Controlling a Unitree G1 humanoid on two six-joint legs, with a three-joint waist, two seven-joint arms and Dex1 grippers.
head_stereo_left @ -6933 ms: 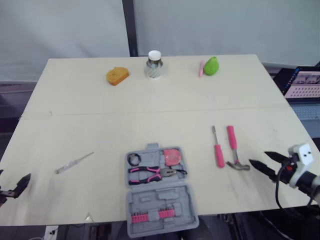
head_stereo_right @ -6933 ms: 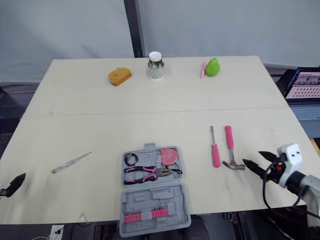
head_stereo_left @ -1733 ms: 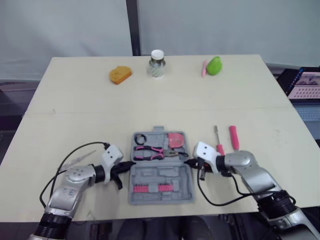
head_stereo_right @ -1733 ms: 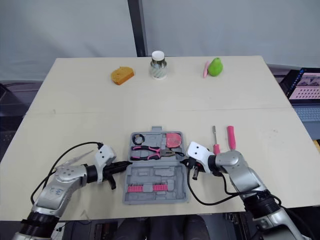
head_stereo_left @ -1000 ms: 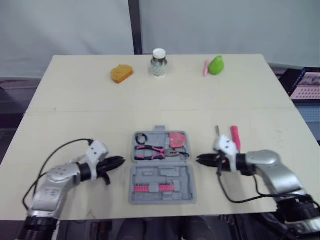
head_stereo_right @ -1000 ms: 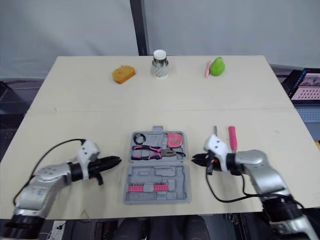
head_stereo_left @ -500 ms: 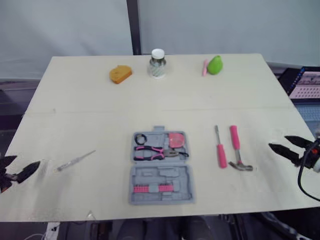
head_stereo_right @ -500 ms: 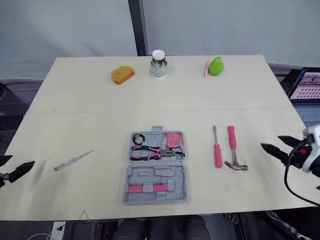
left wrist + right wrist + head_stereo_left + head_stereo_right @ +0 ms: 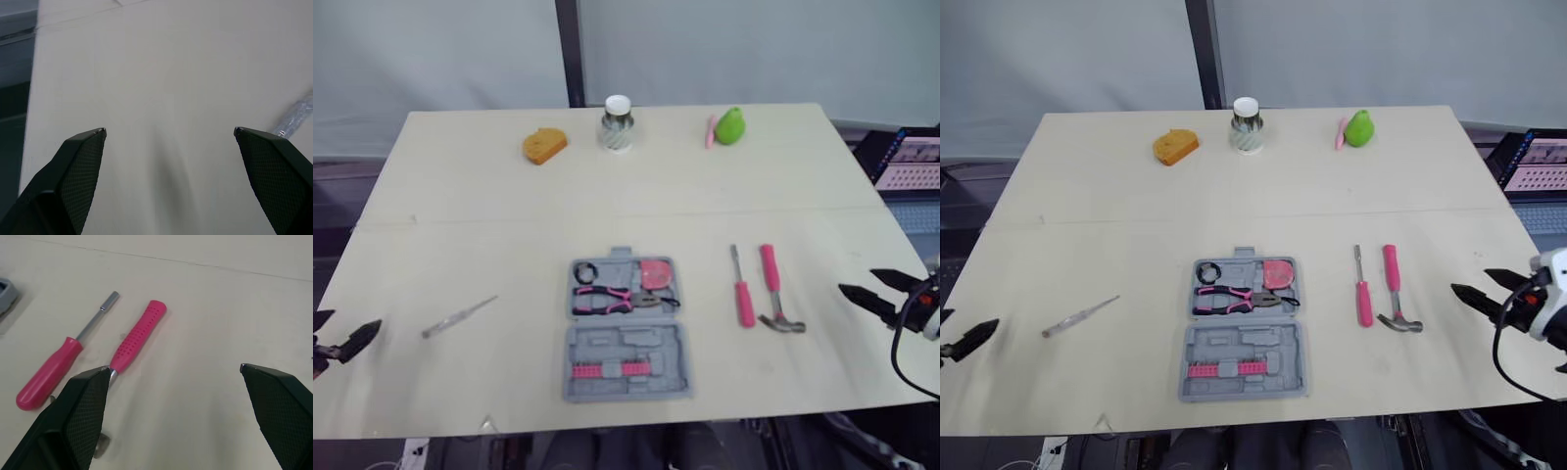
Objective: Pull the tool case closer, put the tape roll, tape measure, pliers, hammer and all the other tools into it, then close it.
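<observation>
My left gripper takes hold of the clear-handled screwdriver by its clear handle [image 9: 444, 324] next. Then I put the screwdriver into the tool case [image 9: 626, 331].
The grey tool case [image 9: 626, 331] lies open near the table's front edge, holding a black tape roll [image 9: 586, 273], pink tape measure [image 9: 655, 273], pink-handled pliers [image 9: 612, 297] and a row of pink bits [image 9: 612, 369]. Right of it lie a pink screwdriver [image 9: 742, 291] and a pink-handled hammer [image 9: 775, 291], seen also in the right wrist view as screwdriver [image 9: 58, 364] and hammer [image 9: 137, 336]. A thin clear-handled tester screwdriver [image 9: 458, 317] lies to the left. My left gripper [image 9: 340, 336] hangs open just inside the table's left edge. My right gripper [image 9: 878, 290] is open at the right edge, beside the hammer.
Along the table's far edge stand an orange sponge-like piece [image 9: 544, 146], a white-lidded jar [image 9: 617, 124] and a green pear with a pink item [image 9: 728, 126]. A laptop [image 9: 908, 164] sits off the table's right side. A seam [image 9: 509, 220] crosses the tabletop.
Both arms, at the case's sides earlier, have drawn back to the table's left and right edges. The case sits farther from the table's front edge than 6.9 s ago.
</observation>
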